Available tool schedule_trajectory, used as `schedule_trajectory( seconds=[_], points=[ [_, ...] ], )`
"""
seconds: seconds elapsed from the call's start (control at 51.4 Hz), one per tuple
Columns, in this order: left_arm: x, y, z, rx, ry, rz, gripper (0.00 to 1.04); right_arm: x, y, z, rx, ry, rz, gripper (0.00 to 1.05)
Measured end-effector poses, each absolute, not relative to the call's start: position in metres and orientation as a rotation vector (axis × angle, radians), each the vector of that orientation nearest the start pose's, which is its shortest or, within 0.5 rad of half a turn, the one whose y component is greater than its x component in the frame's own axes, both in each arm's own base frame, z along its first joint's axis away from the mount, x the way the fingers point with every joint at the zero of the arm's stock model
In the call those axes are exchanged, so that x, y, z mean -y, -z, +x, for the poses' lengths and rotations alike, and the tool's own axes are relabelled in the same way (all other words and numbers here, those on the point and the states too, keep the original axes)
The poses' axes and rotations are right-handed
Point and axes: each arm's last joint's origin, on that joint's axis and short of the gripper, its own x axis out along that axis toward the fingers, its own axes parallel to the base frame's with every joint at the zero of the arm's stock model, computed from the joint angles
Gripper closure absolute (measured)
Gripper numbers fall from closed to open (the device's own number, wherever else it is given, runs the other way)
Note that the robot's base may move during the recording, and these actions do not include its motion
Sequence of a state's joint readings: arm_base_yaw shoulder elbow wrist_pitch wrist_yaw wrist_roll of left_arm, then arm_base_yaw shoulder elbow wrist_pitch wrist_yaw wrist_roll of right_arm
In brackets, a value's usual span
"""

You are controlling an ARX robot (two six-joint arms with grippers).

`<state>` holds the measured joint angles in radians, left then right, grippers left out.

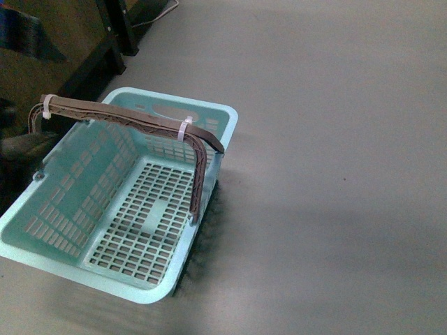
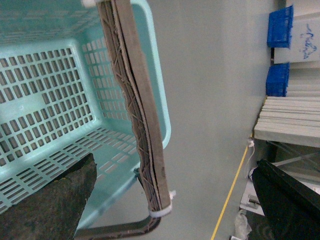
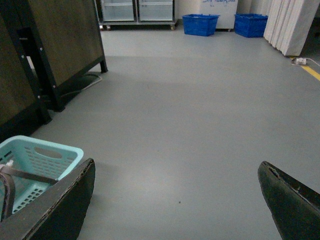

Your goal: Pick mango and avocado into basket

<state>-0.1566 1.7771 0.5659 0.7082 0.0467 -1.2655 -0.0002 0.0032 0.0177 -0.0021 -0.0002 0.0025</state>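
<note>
The basket needs to be made ready for the mango and avocado. My left gripper should grab the basket by its brown handle (image 1: 133,120) next.
The light blue basket (image 1: 84,174) stands on the grey floor at the left of the front view, with nothing showing inside it. Its brown handles (image 1: 140,122) are raised and tied with white zip ties. My left gripper (image 2: 172,200) is open, hovering over the basket's rim (image 2: 162,125) beside the handle (image 2: 142,130), holding nothing. My right gripper (image 3: 177,200) is open above bare floor, with a corner of the basket (image 3: 42,155) just beyond one finger. The mango and the avocado are out of view. Only my left gripper shows in the front view.
A dark wooden cabinet with black legs (image 3: 45,55) stands behind the basket. Blue crates (image 3: 200,24), white curtains (image 3: 295,25) and a yellow floor line (image 3: 311,71) are far off. Grey floor (image 1: 335,174) spreads to the basket's right.
</note>
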Motion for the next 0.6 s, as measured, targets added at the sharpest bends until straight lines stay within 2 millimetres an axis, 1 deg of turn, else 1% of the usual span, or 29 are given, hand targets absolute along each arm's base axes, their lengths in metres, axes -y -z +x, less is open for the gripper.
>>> schedule_trajectory(
  seconds=[0.058,0.136,0.214,0.273,0.409,0.506,0.604],
  points=[
    [0.063,-0.092,0.317,-0.591,-0.156,-1.221,0.09,0.000,-0.169,0.097,0.012,0.000,0.002,0.09],
    [0.078,-0.078,0.339,-0.613,-0.151,-1.243,0.09,0.000,-0.169,0.097,0.012,0.000,0.002,0.09],
    [0.087,-0.066,0.358,-0.615,-0.162,-1.270,0.09,0.000,-0.169,0.097,0.012,0.000,0.002,0.09],
    [0.089,-0.057,0.370,-0.612,-0.186,-1.280,0.09,0.000,-0.169,0.097,0.012,0.000,0.002,0.09],
    [0.094,-0.040,0.392,-0.609,-0.206,-1.299,0.09,0.000,-0.169,0.097,0.012,0.000,0.002,0.09],
    [0.097,-0.035,0.404,-0.600,-0.199,-1.310,0.09,0.000,-0.169,0.097,0.012,0.000,0.002,0.09],
    [0.098,-0.032,0.410,-0.594,-0.196,-1.311,0.09,0.000,-0.169,0.097,0.012,0.000,0.002,0.09]
  ],
)
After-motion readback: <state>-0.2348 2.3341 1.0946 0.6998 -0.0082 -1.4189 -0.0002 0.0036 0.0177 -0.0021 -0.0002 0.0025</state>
